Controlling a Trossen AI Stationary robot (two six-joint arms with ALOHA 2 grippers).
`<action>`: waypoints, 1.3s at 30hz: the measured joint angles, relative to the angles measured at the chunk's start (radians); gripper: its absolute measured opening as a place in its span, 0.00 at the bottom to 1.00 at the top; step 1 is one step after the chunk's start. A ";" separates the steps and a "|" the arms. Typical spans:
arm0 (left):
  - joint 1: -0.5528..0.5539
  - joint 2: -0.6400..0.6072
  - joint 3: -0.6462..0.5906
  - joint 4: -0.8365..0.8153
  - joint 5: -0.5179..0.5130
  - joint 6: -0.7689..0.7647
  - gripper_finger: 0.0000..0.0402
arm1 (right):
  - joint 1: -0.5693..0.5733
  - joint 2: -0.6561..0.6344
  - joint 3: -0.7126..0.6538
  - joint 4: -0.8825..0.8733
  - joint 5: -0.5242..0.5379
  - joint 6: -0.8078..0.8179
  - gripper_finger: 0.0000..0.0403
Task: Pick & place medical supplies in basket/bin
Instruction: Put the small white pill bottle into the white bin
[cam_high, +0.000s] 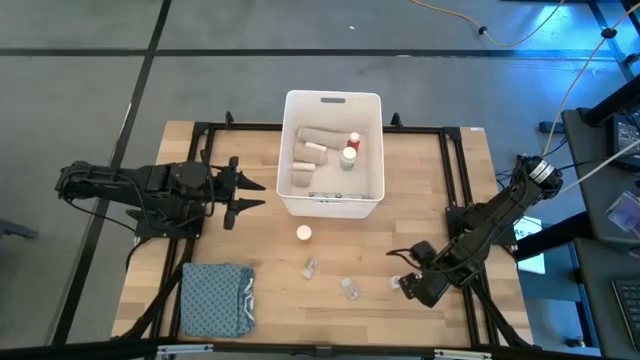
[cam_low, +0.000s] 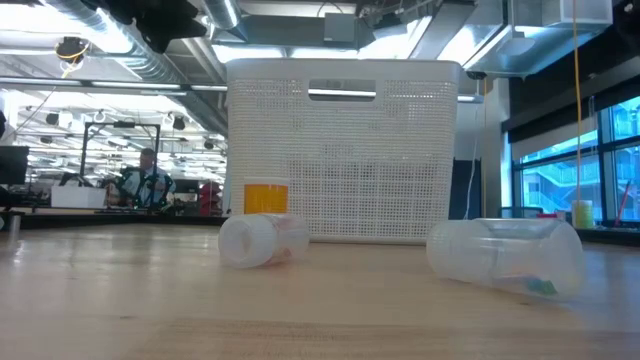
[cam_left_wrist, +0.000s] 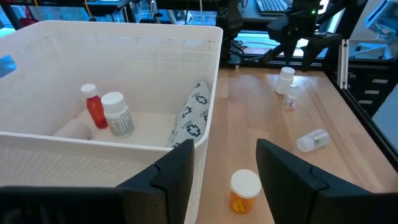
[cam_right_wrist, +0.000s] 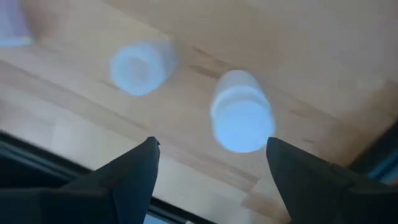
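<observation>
Next, the right gripper grabs the small white pill bottle by its cap (cam_right_wrist: 243, 127), to add the bottle to the supplies in the white basket.
The white basket (cam_high: 333, 152) stands at the table's middle, toward the far edge. It holds beige rolls (cam_high: 305, 150), a red bottle (cam_left_wrist: 93, 106), a white-capped bottle (cam_left_wrist: 117, 115) and a dotted packet (cam_left_wrist: 189, 118) leaning on its wall. On the wood lie an orange pill bottle (cam_high: 304, 233) and two clear vials (cam_high: 311, 267), (cam_high: 350, 289). My right gripper (cam_high: 408, 284) points down, open, above a third white-capped vial (cam_right_wrist: 241, 118) at the near right; it touches nothing. My left gripper (cam_left_wrist: 224, 174) waits open at the basket's left side.
A folded blue-grey cloth (cam_high: 217, 300) lies at the near left corner. A black frame (cam_high: 455, 170) runs around the tabletop. Bare wood lies between the basket and the near edge, around the loose vials. In the low view two vials (cam_low: 262, 240), (cam_low: 508, 258) lie before the basket.
</observation>
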 joint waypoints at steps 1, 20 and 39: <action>0.000 0.000 0.000 0.000 0.000 0.000 0.41 | 0.000 0.000 0.000 0.007 0.008 -0.010 0.73; 0.000 0.000 0.000 0.000 -0.026 0.015 0.41 | -0.001 0.092 0.000 -0.062 -0.054 0.010 0.72; 0.000 0.000 0.000 0.000 -0.030 0.018 0.41 | -0.051 0.127 0.000 -0.041 -0.069 -0.022 0.57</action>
